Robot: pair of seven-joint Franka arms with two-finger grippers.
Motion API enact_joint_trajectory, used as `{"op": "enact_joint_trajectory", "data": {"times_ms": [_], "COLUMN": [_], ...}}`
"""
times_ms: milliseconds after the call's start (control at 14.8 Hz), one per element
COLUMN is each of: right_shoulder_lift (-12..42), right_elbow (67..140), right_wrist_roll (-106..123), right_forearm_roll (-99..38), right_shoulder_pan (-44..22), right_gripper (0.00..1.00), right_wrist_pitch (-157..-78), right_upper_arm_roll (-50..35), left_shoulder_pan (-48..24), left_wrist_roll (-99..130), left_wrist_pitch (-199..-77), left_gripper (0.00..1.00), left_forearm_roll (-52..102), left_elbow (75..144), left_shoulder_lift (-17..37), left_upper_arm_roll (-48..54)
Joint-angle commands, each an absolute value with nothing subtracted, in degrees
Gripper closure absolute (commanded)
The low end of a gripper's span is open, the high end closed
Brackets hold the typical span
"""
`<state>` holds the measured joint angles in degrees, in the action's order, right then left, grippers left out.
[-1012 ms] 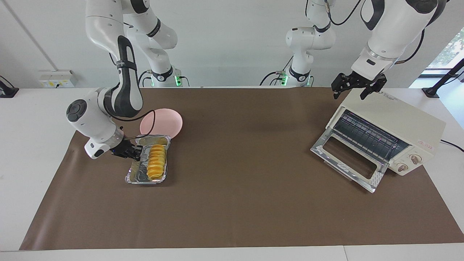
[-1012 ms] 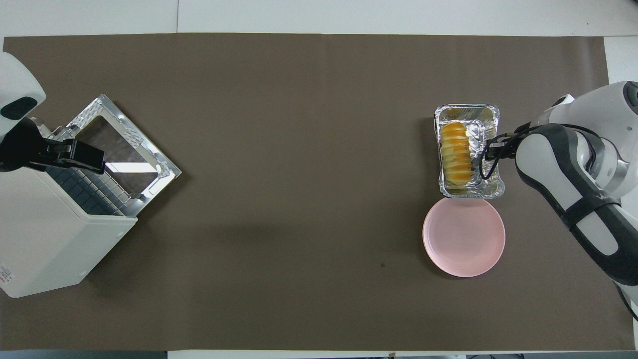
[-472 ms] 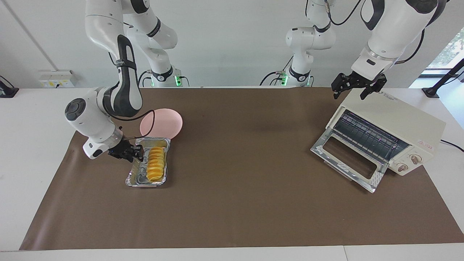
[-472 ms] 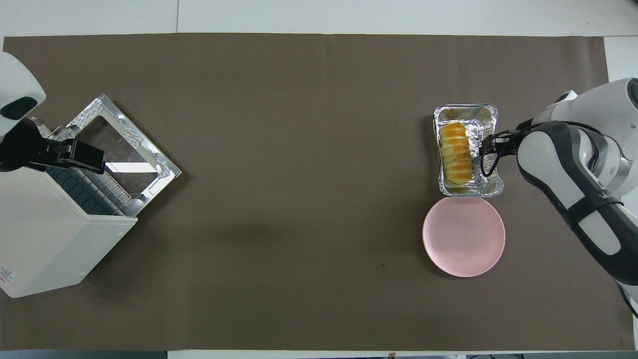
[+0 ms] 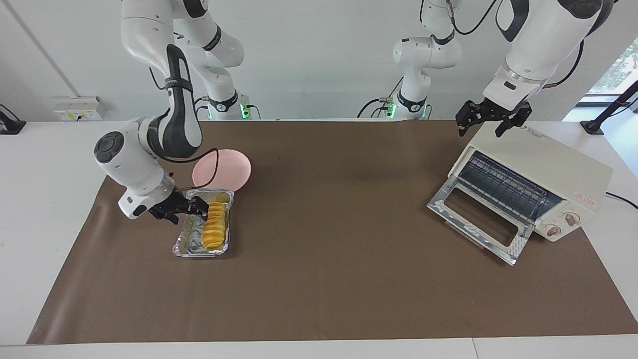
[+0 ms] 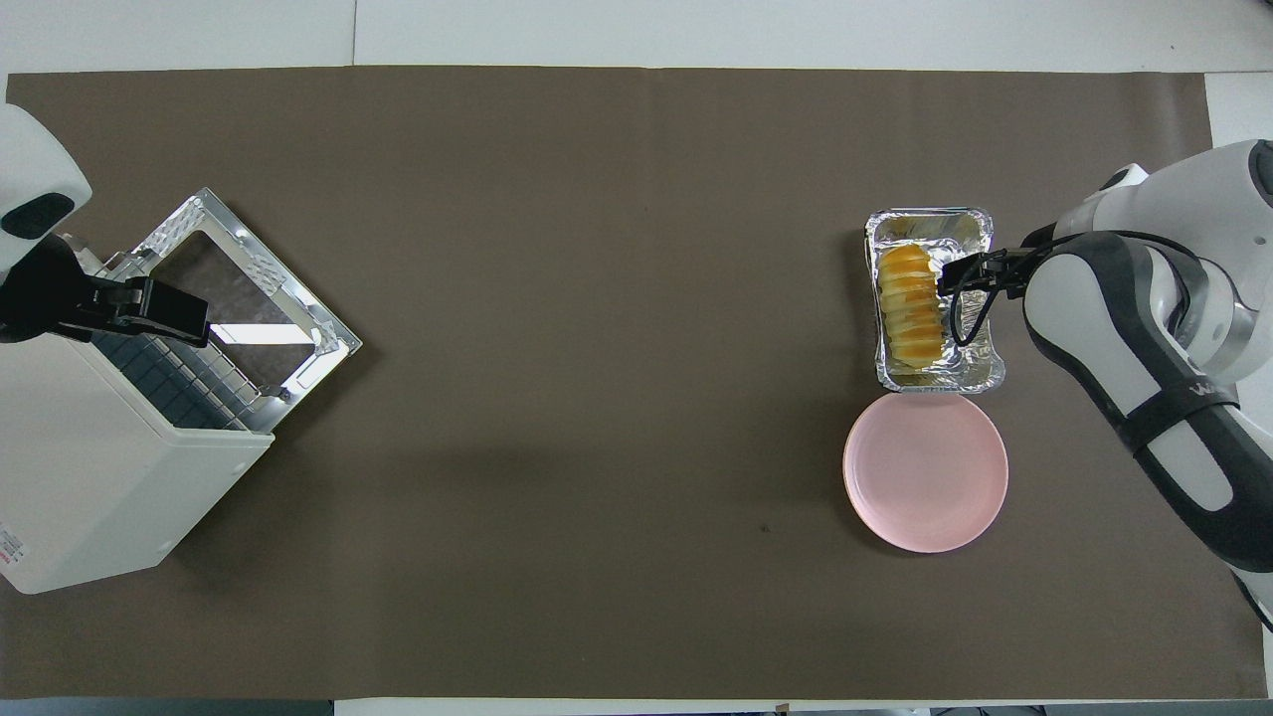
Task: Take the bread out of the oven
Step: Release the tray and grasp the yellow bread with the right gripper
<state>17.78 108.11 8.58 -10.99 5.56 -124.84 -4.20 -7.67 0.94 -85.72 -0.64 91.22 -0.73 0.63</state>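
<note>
I need to move the loaf from its foil tray onto the pink plate (image 6: 925, 472), so my right gripper should take hold of the loaf's middle next.
The bread (image 5: 214, 227) (image 6: 910, 303), a golden ridged loaf, lies in a crinkled foil tray (image 5: 181, 245) (image 6: 980, 373) on the brown mat at the right arm's end of the table. My right gripper (image 5: 187, 208) (image 6: 957, 272) hangs low over the tray's rim beside the loaf, open and holding nothing. The cream oven (image 5: 543, 169) (image 6: 80, 477) stands at the left arm's end, its glass door (image 5: 473, 219) (image 6: 249, 288) dropped open and the wire rack bare. Over the oven's top my left gripper (image 5: 491, 119) (image 6: 129, 303) waits, open.
A pink round plate (image 5: 227, 167) (image 6: 925, 472) lies right next to the tray, nearer to the robots. The brown mat (image 5: 329, 199) covers most of the white table. The two arms' own bases stand along the robots' edge.
My right gripper has opened, letting go of the tray's rim, and shifted along the rim toward the bread. The tray, bread, oven and left arm have stayed put.
</note>
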Motion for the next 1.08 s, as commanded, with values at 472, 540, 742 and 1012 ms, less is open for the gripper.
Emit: {"op": "enact_joint_trajectory", "data": {"times_ms": [472, 540, 742, 1012], "right_shoulder_lift": [17.1, 17.0, 16.7, 16.7], "right_elbow": [111.9, 112.5, 113.4, 113.6], "right_wrist_roll": [4.9, 5.0, 5.1, 5.4], "right_forearm_roll": [-7.1, -7.1, -7.1, -7.1], "right_shoulder_pan": [2.0, 2.0, 2.0, 2.1], "right_gripper": [0.00, 0.00, 0.08, 0.83], "right_wrist_pitch": [-126.3, -126.7, -127.3, -127.3], "right_upper_arm_roll": [-4.3, -4.3, -4.3, -4.4], "left_shoulder_pan": [-6.9, -6.9, -6.9, -6.9], "left_wrist_roll": [0.7, 0.7, 0.7, 0.7], "left_wrist_pitch": [-86.0, -85.9, -86.0, -86.0], "left_gripper": [0.00, 0.00, 0.00, 0.00], "left_forearm_roll": [-0.5, -0.5, -0.5, -0.5], "left_elbow": [92.5, 92.5, 92.5, 92.5], "left_shoulder_lift": [-2.1, -2.1, -2.1, -2.1], "left_upper_arm_roll": [1.0, 1.0, 1.0, 1.0]}}
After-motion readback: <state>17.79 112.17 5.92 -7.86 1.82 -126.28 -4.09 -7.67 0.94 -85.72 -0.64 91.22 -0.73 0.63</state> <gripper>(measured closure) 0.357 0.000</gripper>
